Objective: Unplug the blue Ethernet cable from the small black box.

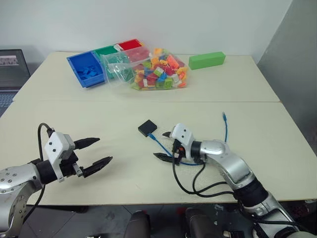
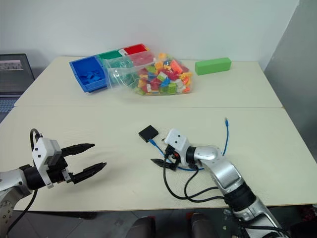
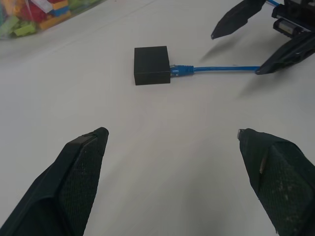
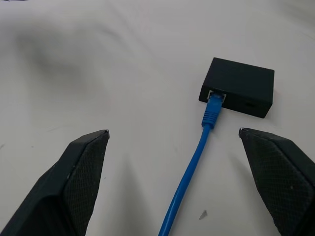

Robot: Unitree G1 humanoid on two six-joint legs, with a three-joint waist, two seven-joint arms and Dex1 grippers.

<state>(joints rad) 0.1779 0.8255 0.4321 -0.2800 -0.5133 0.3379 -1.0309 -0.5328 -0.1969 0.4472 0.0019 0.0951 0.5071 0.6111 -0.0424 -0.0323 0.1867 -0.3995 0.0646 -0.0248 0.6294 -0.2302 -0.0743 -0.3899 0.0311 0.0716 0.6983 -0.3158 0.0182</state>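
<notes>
Next, my left gripper grabs the box by the end away from the plug (image 1: 143, 127), since the blue plug (image 1: 152, 136) sticks out of one side of the box.
The small black box (image 1: 147, 128) lies flat near the middle of the table. The blue Ethernet cable (image 4: 199, 152) is plugged into its side port. From the plug the cable runs between the fingers of my right gripper (image 1: 163, 145), which is open and straddles it a short way from the box. It passes under that wrist and curves up to a free plug end (image 1: 224, 116). My left gripper (image 1: 105, 149) stands open over bare table to the left, pointing at the box (image 3: 152, 65) from a distance, with nothing between its fingers.
At the back stand blue, green and red bins (image 1: 86, 69), a clear bag of coloured bricks (image 1: 156, 72) and a green block (image 1: 206, 60). A laptop (image 1: 12, 69) sits off the table's left. Black arm cables (image 1: 190, 186) loop by the front edge under my right arm.
</notes>
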